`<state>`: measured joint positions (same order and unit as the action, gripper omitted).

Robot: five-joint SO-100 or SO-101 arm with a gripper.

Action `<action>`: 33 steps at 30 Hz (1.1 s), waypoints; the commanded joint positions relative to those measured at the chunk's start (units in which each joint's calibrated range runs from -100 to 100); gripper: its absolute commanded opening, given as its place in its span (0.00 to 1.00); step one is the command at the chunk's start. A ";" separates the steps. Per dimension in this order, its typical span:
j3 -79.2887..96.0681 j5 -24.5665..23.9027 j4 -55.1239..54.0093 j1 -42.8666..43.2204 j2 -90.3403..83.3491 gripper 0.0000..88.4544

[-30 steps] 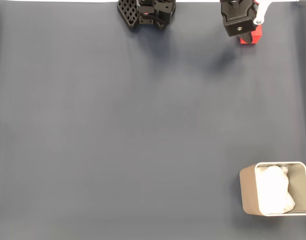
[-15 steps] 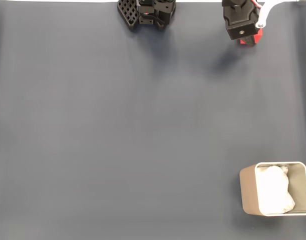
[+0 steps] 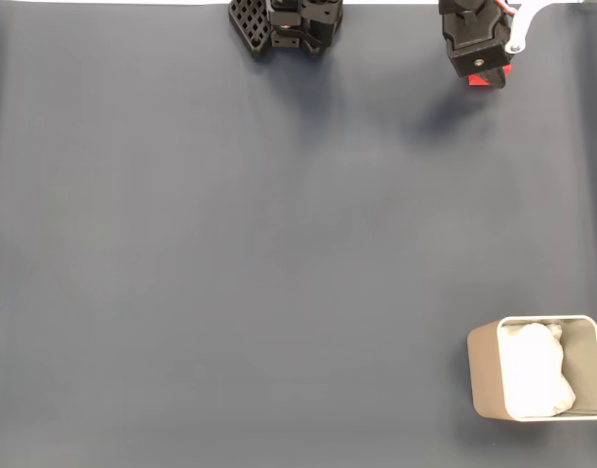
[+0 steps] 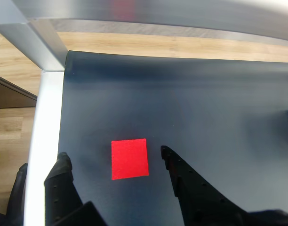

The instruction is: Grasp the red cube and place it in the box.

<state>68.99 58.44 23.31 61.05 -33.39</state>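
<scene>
The red cube needs to go in the beige box (image 3: 537, 368), so my gripper will next grab the red cube (image 3: 488, 80) by its opposite sides.
The red cube (image 4: 129, 158) lies on the dark mat between my two black fingers, touched by neither. My gripper (image 4: 115, 155) is open and straddles it from above. In the fixed view the gripper (image 3: 486, 72) sits at the top right edge of the mat, and just a sliver of the red cube (image 3: 488, 80) peeks out beneath it. The beige box (image 3: 537, 368) with white paper inside stands at the bottom right of the fixed view, far from the arm.
The arm's black base (image 3: 284, 23) stands at the top centre of the fixed view. In the wrist view a white table frame (image 4: 44, 108) and wooden floor (image 4: 14, 89) border the mat close to the cube.
The gripper has shifted slightly down and to the right in the fixed view, covering more of the red cube. The box has not moved.
</scene>
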 commanded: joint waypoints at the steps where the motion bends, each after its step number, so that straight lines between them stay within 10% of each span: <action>1: -0.19 -0.98 -1.51 0.52 0.29 0.50; 33: 3.73 -2.74 -3.80 2.09 0.03 0.50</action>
<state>73.33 56.00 20.68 62.91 -31.74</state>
